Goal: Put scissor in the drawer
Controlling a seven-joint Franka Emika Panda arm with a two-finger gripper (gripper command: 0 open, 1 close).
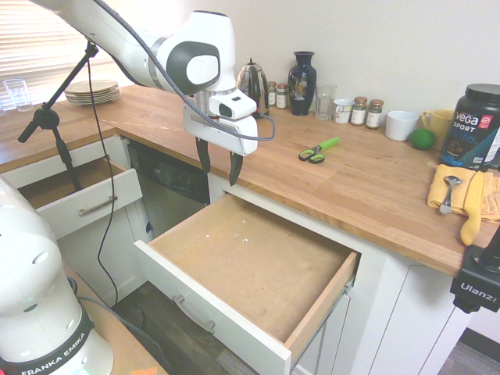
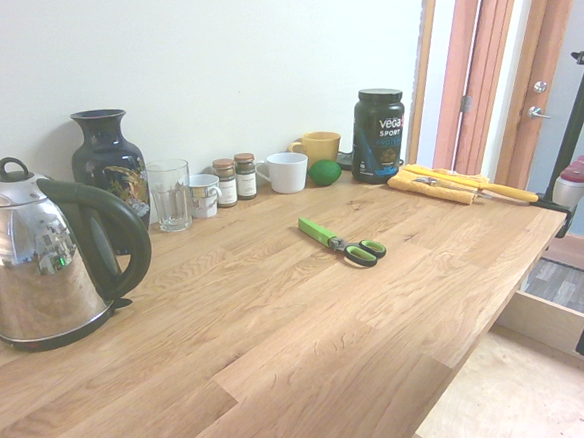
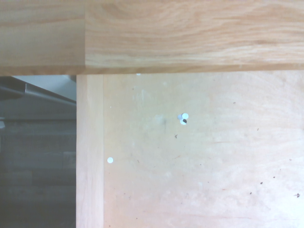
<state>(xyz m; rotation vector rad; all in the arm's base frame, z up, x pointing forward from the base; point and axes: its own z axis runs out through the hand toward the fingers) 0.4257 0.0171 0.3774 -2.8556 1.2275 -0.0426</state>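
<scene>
My gripper next grabs the scissor by the middle, where the loops join [image 1: 316,149], since the scissor stretches long from its loops to its green cover [image 1: 329,144].
The scissor [image 1: 319,150] lies flat on the wooden counter, black-and-green loops toward the front, green blade cover pointing back; it also shows mid-counter in the second exterior view [image 2: 341,243]. The wide drawer [image 1: 320,297] is pulled out below the counter edge, its light brown bottom bare. My gripper [image 1: 219,162] hangs open over the drawer's back left corner, at the counter's front edge, with nothing between its dark fingers and well left of the scissor. The wrist view looks down on the drawer bottom [image 3: 199,156] and the counter edge [image 3: 190,33].
A smaller drawer [image 1: 82,205] stands open at the left. Along the wall are a kettle [image 1: 251,80], a dark vase [image 1: 301,83], a glass, spice jars, mugs [image 1: 401,125], a lime and a black tub [image 1: 473,126]. A yellow cloth with a spoon [image 1: 461,195] lies at the right.
</scene>
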